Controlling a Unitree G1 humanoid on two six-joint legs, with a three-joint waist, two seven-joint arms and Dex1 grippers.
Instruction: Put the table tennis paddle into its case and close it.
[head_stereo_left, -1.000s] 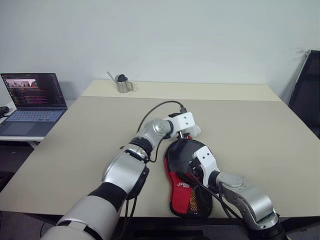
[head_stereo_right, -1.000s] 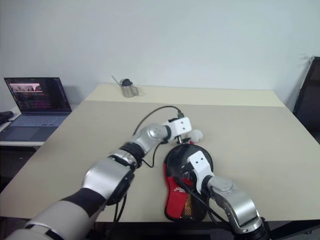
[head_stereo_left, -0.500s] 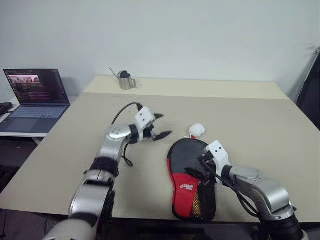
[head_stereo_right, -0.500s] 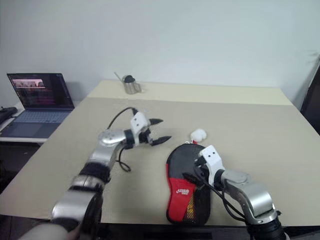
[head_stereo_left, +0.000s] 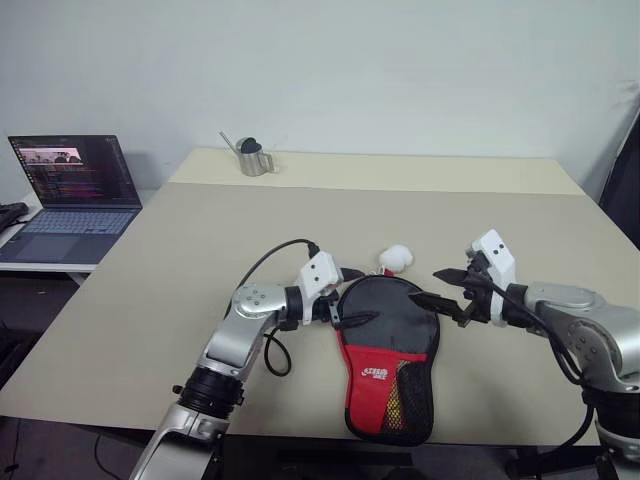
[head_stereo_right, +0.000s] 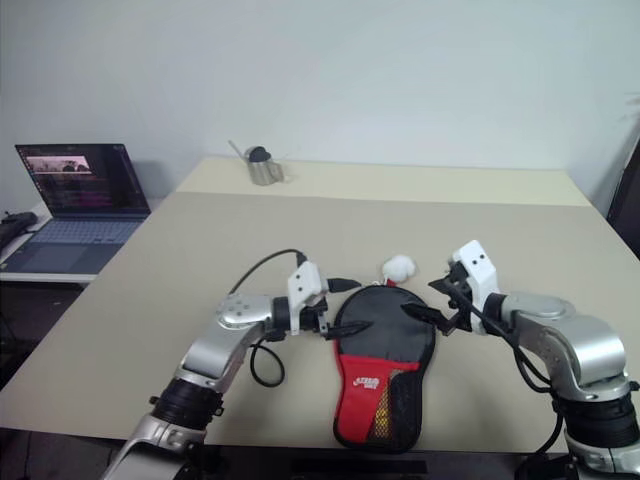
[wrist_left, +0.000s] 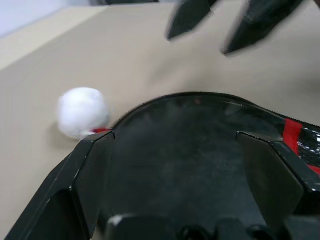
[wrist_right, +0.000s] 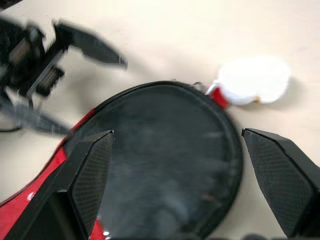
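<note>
My right gripper should grab the zip by its white fluffy ball next. The case (head_stereo_left: 386, 352) lies flat with its zip not yet fully shut, and only its white fluffy ball (head_stereo_left: 396, 258) stands up.
The case (head_stereo_left: 386, 352), a paddle-shaped black pouch with a red panel and mesh pocket, lies flat near the table's front edge. Its round end points away from me, and its white fluffy ball (head_stereo_left: 396, 258) rests on the table just beyond. The zip along the round rim is not yet fully shut. The table tennis paddle is hidden. My left gripper (head_stereo_left: 358, 296) hovers open at the round end's left side, pointing right across it. My right gripper (head_stereo_left: 425, 286) hangs open at the right side, above the table, pointing left. Both hold nothing. The left wrist view looks over the case (wrist_left: 190, 150) to the ball (wrist_left: 82, 112).
A small metal pitcher (head_stereo_left: 250, 158) stands at the table's far left. An open laptop (head_stereo_left: 70, 190) sits on a lower desk to the left. A dark chair (head_stereo_left: 630, 170) stands past the right edge. The beige table (head_stereo_left: 180, 260) has wide bare room around the case.
My left gripper drew back from beside the ball to the case's left side and turned to point right. My right gripper lifted off the case and swung out to the right.
</note>
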